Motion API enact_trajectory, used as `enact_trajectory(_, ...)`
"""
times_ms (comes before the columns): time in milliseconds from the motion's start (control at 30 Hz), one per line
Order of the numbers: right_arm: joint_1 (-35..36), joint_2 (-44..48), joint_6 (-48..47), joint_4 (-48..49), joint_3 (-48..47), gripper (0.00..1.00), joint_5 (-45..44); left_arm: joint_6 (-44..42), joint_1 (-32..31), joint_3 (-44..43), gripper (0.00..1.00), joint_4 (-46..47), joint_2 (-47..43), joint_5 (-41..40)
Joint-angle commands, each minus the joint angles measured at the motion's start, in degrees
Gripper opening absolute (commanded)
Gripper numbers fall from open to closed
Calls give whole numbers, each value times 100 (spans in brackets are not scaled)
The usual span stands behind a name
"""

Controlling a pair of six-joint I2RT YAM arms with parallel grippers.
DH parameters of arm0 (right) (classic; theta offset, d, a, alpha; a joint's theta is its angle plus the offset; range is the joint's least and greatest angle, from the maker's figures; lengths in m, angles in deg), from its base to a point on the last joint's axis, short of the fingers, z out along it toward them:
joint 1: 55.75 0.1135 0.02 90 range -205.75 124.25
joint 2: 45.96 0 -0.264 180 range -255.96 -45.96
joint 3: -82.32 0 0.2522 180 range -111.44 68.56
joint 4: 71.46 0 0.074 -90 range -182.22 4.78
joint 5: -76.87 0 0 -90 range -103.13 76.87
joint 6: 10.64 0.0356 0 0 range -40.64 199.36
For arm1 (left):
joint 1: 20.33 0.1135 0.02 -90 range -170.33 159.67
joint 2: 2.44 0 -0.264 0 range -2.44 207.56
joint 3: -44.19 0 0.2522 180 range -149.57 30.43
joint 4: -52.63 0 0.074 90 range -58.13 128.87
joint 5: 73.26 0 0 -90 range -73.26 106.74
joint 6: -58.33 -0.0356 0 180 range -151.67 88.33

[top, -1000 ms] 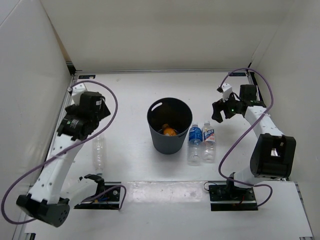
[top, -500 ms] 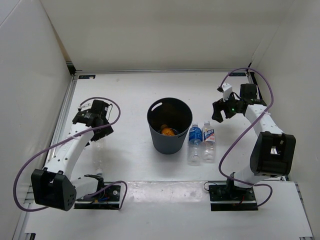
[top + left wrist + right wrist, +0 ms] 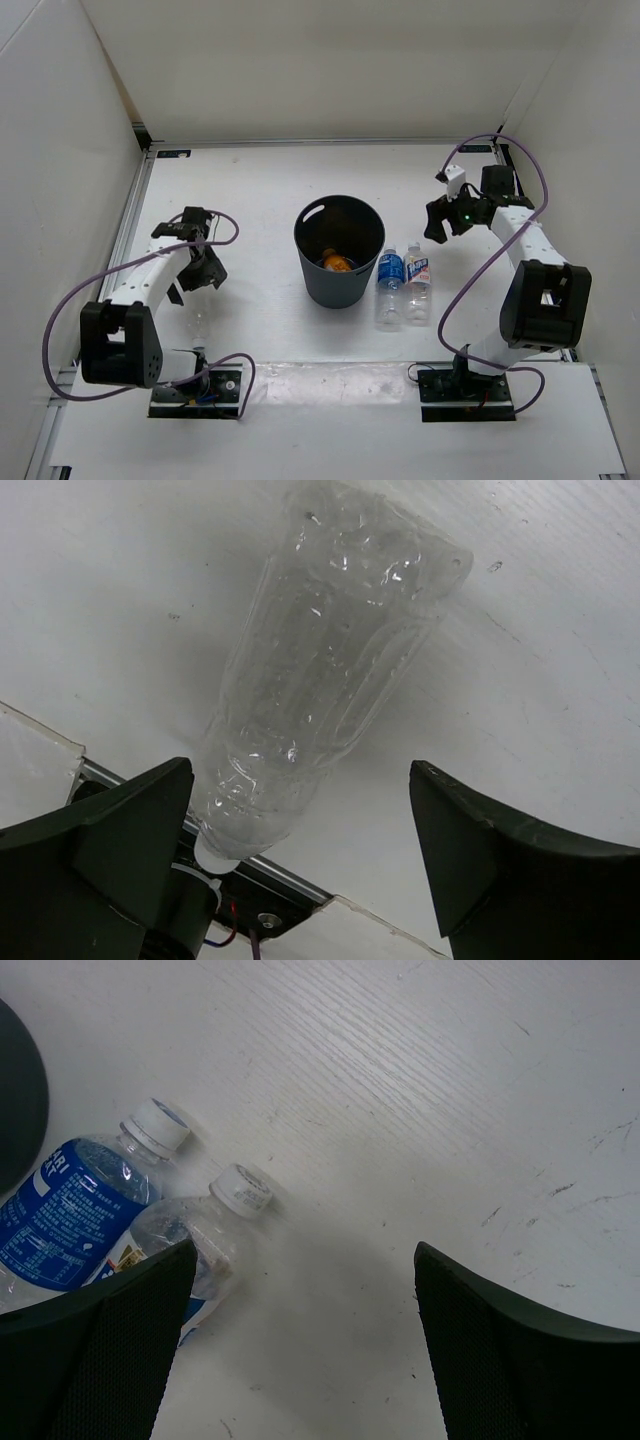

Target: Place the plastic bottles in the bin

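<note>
My left gripper should first go about 2 cm outward and about 2 cm to the right toward the body of the clear bottle point(image 3: 320, 670) and then close, as it is below and beyond my fingers and closing now would miss.
The dark round bin point(image 3: 312, 265) stands mid-table with the orange bottle point(image 3: 338, 263) inside it. The blue-labelled bottle point(image 3: 390, 274) and the white-and-blue-labelled bottle point(image 3: 418, 275) lie side by side just right of the bin, and both show in the right wrist view point(image 3: 70, 1210) point(image 3: 200, 1235). A clear label-less bottle point(image 3: 320, 670) lies on the table at the left, faint in the top view point(image 3: 200, 318). My left gripper point(image 3: 203, 272) point(image 3: 300, 770) is open just above it, its neck and white cap by the left finger. My right gripper point(image 3: 440, 222) point(image 3: 305, 1250) is open and empty, beyond the two bottles' caps.
White walls enclose the table at the back and on both sides. The left arm's base plate point(image 3: 200, 385) and a metal rail point(image 3: 270, 870) lie just past the clear bottle's cap. The bin's rim point(image 3: 15, 1090) shows at the left edge of the right wrist view.
My left arm has folded down and come nearer, bringing its open gripper low over the clear bottle on the left. The right arm and the other bottles have not moved.
</note>
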Motion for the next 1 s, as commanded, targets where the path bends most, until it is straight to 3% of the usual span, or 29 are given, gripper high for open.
enact_trajectory(0,-69,-61,-65,-128,-261,90,150,-182,125,46,100,307,56,266)
enact_trajectory(367,-131,-193,-39,-243,-411,90,203,-94,310,64,100,527,778,723)
enact_trajectory(533,-131,-228,-21,-251,-428,90,177,-94,310,-33,82,589,734,1021)
enact_trajectory(800,-149,-289,-12,-304,-481,90,177,117,310,-507,68,589,330,1207)
enact_trajectory(967,-122,-281,-12,-313,-481,90,150,91,310,-1314,58,466,110,1163)
